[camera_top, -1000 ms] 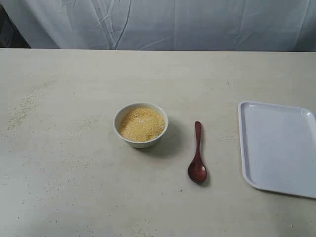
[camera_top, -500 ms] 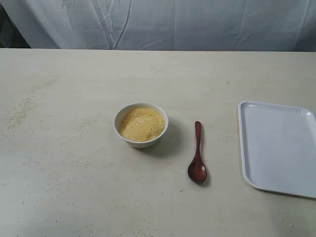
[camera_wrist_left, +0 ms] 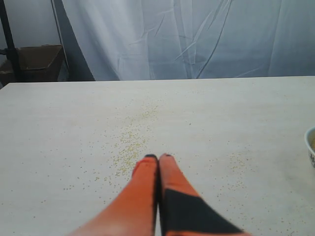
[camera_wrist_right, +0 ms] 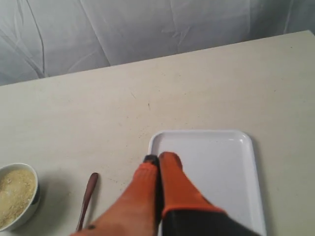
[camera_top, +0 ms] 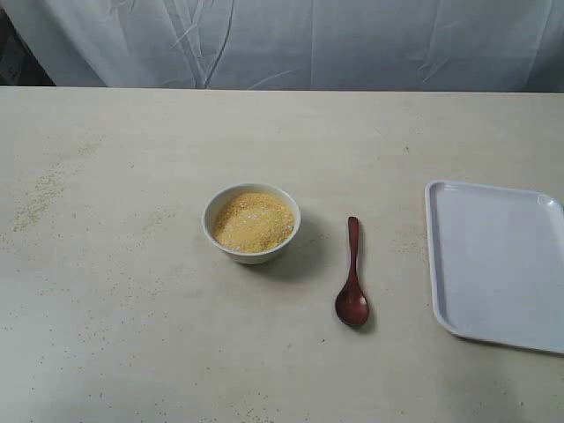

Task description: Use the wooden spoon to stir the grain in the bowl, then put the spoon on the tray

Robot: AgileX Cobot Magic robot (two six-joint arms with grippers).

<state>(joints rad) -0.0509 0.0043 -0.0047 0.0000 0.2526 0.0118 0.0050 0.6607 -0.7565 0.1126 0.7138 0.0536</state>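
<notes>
My right gripper grabs the wooden spoon by its slim handle [camera_top: 353,245] next. This leaves the wooden spoon's scoop [camera_top: 352,307] free to stir the grain.
A small white bowl [camera_top: 251,224] holds a mound of yellow grain [camera_top: 253,220] at the table's middle. The dark reddish wooden spoon [camera_top: 352,275] lies on the table just right of the bowl, scoop toward the front. The white tray [camera_top: 499,264] sits flat at the right edge and holds nothing. Neither gripper appears in the exterior view. My left gripper [camera_wrist_left: 158,158] is shut with nothing in it, over bare table left of the bowl [camera_wrist_left: 310,146]. My right gripper [camera_wrist_right: 160,158] is shut and holds nothing, above the tray's [camera_wrist_right: 231,167] near-left edge, with the spoon [camera_wrist_right: 86,199] and bowl [camera_wrist_right: 18,194] off to its side.
Spilled grains [camera_top: 40,196] are scattered over the table's left part, also spilled grains [camera_wrist_left: 130,145] ahead of the left gripper. A white cloth backdrop [camera_top: 291,40] hangs behind the table. A dark stand and box [camera_wrist_left: 29,59] sit beyond the table's far left corner.
</notes>
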